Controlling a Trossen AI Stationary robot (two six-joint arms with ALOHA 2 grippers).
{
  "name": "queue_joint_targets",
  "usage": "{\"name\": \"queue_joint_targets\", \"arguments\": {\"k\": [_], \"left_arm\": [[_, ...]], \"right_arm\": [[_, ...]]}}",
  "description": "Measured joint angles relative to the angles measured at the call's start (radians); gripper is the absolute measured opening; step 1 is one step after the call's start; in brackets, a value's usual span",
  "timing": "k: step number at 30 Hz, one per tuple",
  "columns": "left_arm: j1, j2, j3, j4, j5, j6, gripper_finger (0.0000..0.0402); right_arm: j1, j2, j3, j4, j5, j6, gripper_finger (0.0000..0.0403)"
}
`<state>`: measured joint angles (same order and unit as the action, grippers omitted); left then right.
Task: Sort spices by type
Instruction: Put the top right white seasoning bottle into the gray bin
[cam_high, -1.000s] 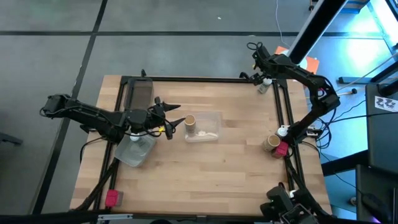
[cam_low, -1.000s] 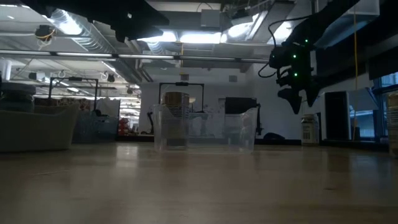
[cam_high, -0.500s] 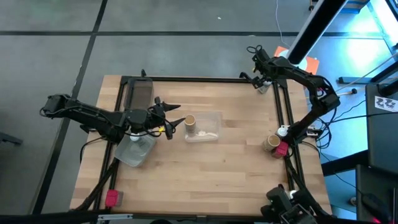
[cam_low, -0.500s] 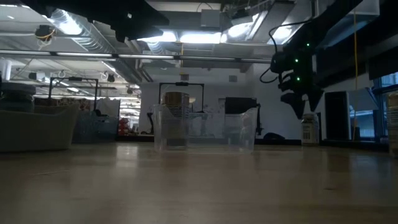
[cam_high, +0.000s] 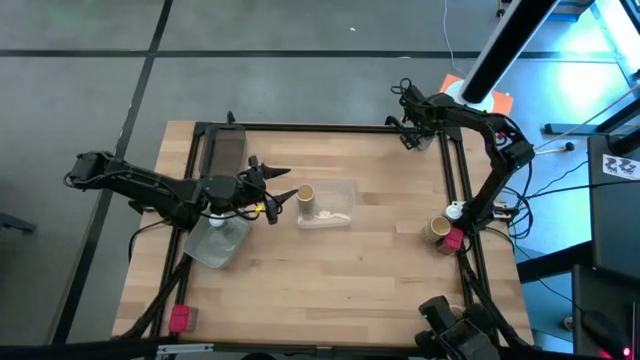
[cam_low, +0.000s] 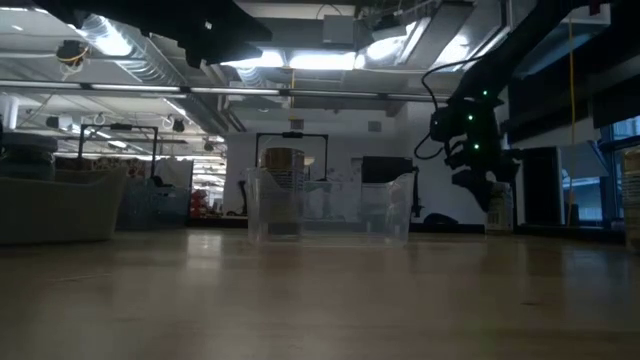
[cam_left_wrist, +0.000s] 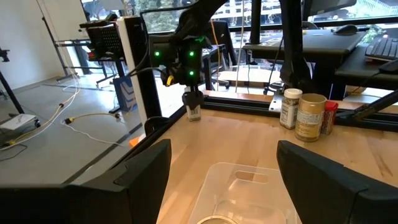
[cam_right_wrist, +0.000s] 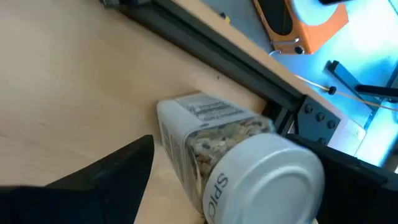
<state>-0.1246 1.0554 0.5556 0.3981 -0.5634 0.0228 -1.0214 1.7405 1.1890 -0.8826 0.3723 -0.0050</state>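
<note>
My right gripper closes. Closing now would catch the white-capped spice jar (cam_right_wrist: 242, 158). In the right wrist view its fingers reach down on both sides of the white cap (cam_right_wrist: 267, 180).
A white-capped spice jar (cam_right_wrist: 242, 158) stands upright at the table's far right corner (cam_left_wrist: 194, 112). My right gripper (cam_right_wrist: 230, 149) is open above it, pointing steeply down, with one finger on each side of the cap (cam_high: 415, 135). Three more spices stand by the right edge: a white-capped jar (cam_high: 453, 210), a tan jar (cam_high: 437, 230) and a red jar (cam_high: 453, 241). Another tan jar (cam_high: 306, 193) stands in a clear tray (cam_high: 335, 205) at mid-table. My left gripper (cam_high: 281, 196) hovers open and level just left of that tray.
A second clear tray (cam_high: 218, 240) lies under my left arm. A red jar (cam_high: 180, 318) sits at the near left corner. Black frame rails (cam_high: 320, 127) run along the table's edges, one right behind the corner jar. Bare wood lies between the tray and the right rail.
My right gripper has come down onto the white-capped jar at the far right corner and has tipped more steeply downward, its fingers staying apart. The jar has kept its place.
</note>
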Motion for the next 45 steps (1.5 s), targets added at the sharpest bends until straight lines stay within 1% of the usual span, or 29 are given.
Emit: {"name": "queue_joint_targets", "arguments": {"k": [10,12,15,24,26,28,35,41,45], "left_arm": [[0.0,0.0,0.0,0.0,0.0,0.0,0.0276],[0.0,0.0,0.0,0.0,0.0,0.0,0.0276],[0.0,0.0,0.0,0.0,0.0,0.0,0.0276],[0.0,0.0,0.0,0.0,0.0,0.0,0.0276],[0.0,0.0,0.0,0.0,0.0,0.0,0.0276],[0.0,0.0,0.0,0.0,0.0,0.0,0.0276],[0.0,0.0,0.0,0.001,0.0,0.0,0.0276],[0.0,0.0,0.0,0.002,0.0,-0.001,0.0276],[0.0,0.0,0.0,0.002,0.0,-0.001,0.0276]], "right_arm": [[0.0,-0.001,0.0,-0.034,-0.025,-0.007,0.0358],[0.0,-0.001,0.0,-0.033,-0.026,-0.007,0.0352],[0.0,-0.001,0.0,-0.034,-0.026,-0.011,0.0329],[0.001,-0.001,0.001,-0.03,-0.042,-0.041,0.0218],[0.002,-0.003,0.002,-0.03,-0.058,-0.055,0.0207],[0.018,-0.004,0.002,-0.032,-0.062,-0.064,0.0207],[0.149,-0.042,0.0,-0.041,-0.103,-0.083,0.0214],[0.312,-0.09,0.0,-0.049,-0.115,-0.082,0.0208],[0.428,-0.111,0.0,-0.092,-0.119,-0.063,0.021]]}}
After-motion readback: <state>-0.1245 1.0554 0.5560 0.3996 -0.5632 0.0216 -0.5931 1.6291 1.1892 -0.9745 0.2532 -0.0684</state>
